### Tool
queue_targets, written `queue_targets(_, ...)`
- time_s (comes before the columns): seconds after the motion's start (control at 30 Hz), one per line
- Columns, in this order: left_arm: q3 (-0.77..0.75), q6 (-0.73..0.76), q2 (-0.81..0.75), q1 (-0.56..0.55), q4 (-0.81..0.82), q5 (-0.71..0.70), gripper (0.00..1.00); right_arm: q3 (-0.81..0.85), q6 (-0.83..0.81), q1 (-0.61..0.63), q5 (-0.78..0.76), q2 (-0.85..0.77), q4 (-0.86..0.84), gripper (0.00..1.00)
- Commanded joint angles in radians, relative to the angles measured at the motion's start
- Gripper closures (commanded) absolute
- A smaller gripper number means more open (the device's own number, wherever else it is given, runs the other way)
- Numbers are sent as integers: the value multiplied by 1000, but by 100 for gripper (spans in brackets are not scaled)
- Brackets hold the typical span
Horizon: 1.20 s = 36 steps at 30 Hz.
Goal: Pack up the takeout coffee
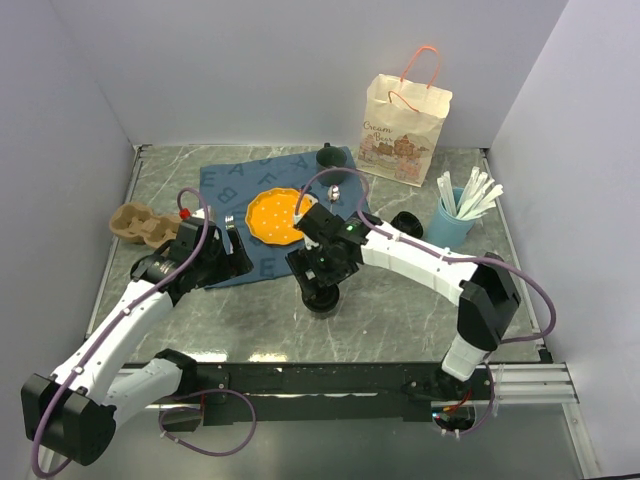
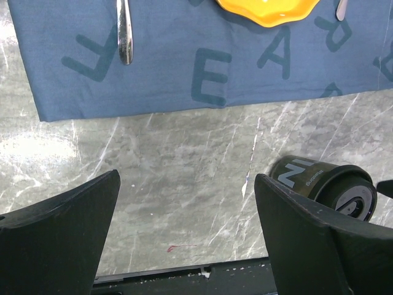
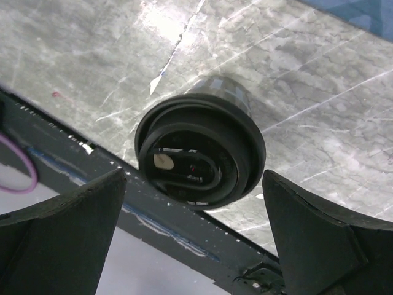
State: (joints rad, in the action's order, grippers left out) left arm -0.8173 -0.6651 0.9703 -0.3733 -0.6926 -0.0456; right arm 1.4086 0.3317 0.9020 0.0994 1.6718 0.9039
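Note:
My right gripper grabs the coffee cup (image 1: 322,296) by its opposite sides next, so the cup's base stays free to stand on the bare counter farther right.
A black takeout coffee cup (image 1: 322,296) with a black lid stands upright on the marble table near the front edge. In the right wrist view the cup (image 3: 199,153) sits between my fingers, seen from above. My right gripper (image 1: 320,272) (image 3: 195,179) hangs over it, open, with its jaws wide on both sides and clear of the cup. My left gripper (image 1: 228,255) (image 2: 186,181) is open and empty over bare table at the front edge of the blue cloth (image 2: 202,61). The cup (image 2: 322,184) lies to its right. The paper bag (image 1: 403,115) stands at the back right.
A cardboard cup carrier (image 1: 140,225) sits at the left. An orange plate (image 1: 275,215) and a spoon (image 2: 124,31) lie on the cloth. A blue cup with stirrers (image 1: 455,215) and a black lid (image 1: 407,222) are at the right. A dark mug (image 1: 330,155) is at the back.

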Motion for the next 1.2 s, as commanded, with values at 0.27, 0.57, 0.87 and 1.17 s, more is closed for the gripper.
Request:
queue_targets(0.27, 12, 18, -19, 5, 51, 29, 3, 58, 21, 52, -148, 40, 50, 11)
queue_targets(0.57, 20, 21, -22, 5, 61, 36, 3, 59, 50, 51, -191, 19, 96, 32)
queue_targets(0.87, 21, 21, -35, 5, 64, 35, 3, 9, 63, -29, -199, -32, 113, 34)
queue_targets(1.17, 23, 21, -42, 5, 64, 36, 3, -112, 101, -211, -245, -127, 147, 34)
